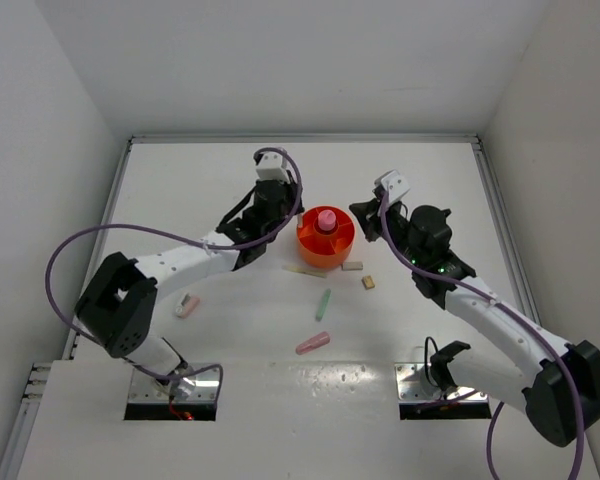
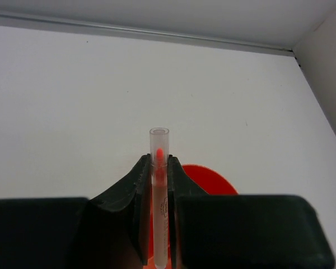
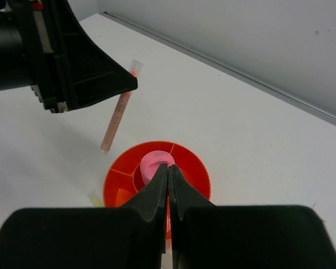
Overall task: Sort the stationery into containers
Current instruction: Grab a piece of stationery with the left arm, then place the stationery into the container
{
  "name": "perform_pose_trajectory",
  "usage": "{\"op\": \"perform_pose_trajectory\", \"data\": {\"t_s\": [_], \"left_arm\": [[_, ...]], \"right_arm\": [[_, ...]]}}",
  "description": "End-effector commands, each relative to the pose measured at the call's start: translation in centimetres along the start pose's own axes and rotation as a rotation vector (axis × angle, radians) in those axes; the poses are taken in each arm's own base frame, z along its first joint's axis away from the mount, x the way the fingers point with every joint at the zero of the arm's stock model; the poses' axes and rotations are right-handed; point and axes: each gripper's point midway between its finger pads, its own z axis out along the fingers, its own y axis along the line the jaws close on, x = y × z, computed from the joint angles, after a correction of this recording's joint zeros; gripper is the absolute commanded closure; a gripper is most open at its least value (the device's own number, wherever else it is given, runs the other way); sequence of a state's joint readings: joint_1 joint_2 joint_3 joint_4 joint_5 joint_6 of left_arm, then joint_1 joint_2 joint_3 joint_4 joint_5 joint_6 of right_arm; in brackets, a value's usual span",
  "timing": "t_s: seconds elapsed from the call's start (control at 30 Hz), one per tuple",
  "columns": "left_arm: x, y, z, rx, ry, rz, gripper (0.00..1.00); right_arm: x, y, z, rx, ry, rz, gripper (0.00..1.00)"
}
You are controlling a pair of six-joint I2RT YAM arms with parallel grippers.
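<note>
The pen (image 2: 159, 144) leans beside the orange tub, its lower end outside the tub's rim. It would miss if released now, so my left gripper should keep holding it and first move about 7 cm down and about 3 cm to the right, then let go.
My left gripper (image 2: 159, 162) is shut on a thin beige-pink pen (image 2: 159, 144) with a clear cap and a red tip. It holds the pen in the air just left of the round orange tub (image 1: 342, 242). The right wrist view shows that pen (image 3: 116, 119) hanging tilted from the left gripper (image 3: 129, 84), beside the tub (image 3: 199, 162). A stubby pink-capped tube (image 1: 326, 219) stands in the tub's central well. My right gripper (image 3: 169, 168) is shut with nothing in it, just above the tub's right side (image 1: 364, 220).
On the table near the tub lie a cream stick (image 1: 305, 270), a beige block (image 1: 352, 266), a small tan block (image 1: 368, 282), a green stick (image 1: 323, 304) and a pink stick (image 1: 312, 343). A pink and white item (image 1: 187, 305) lies at the left.
</note>
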State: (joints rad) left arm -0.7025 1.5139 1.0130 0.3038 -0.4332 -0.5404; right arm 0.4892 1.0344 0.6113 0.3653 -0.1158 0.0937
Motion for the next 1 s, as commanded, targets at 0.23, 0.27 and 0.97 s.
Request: {"op": "perform_pose_trajectory", "data": {"t_s": [0.23, 0.27, 0.97], "left_arm": [[-0.7, -1.3, 4.0, -0.003, -0.134, 0.059, 1.00], [-0.6, -1.3, 4.2, -0.001, -0.138, 0.056, 1.00], [6.6, -1.9, 4.7, 0.073, -0.016, 0.065, 0.78]], "right_arm": [[-1.7, -0.6, -0.4, 0.014, -0.073, 0.002, 1.00], [-1.7, -1.0, -0.4, 0.023, -0.073, 0.002, 1.00], [-1.7, -2.1, -0.7, 0.051, -0.082, 0.020, 1.00]]}}
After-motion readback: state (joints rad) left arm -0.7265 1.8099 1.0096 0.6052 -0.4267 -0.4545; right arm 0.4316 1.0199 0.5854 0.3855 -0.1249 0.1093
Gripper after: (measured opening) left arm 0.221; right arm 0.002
